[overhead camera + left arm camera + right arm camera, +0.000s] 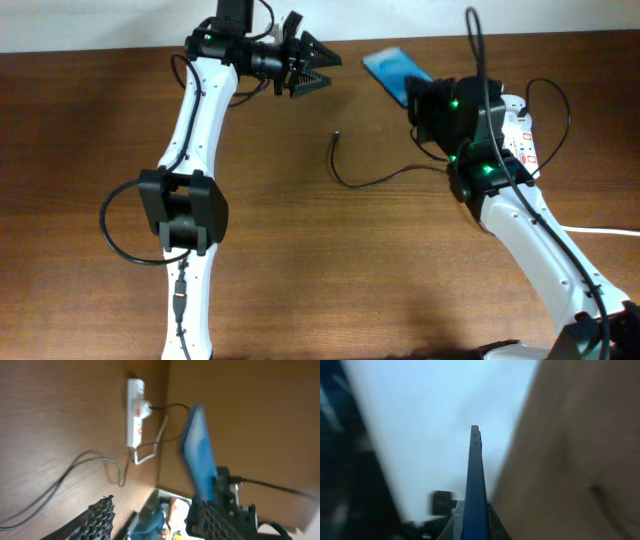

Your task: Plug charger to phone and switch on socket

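Observation:
The phone's end has to stay free so the charger can be plugged in, so my left gripper should grab the phone across its thin edge on the side away from my right gripper.
The phone, slim with a blue screen, is gripped at its near end by my right gripper, which is shut on it at the back right. It shows edge-on in the right wrist view between the jaws, and in the left wrist view. The charger is a thin black cable on the table. Its plug tip lies free at the centre. The socket is partly hidden under my right arm and shows whole in the left wrist view. My left gripper is open and empty, left of the phone.
The socket's thick white cord runs off to the right and loops near it. The table's far edge is close behind the phone. My left arm's own black cable loops at the left.

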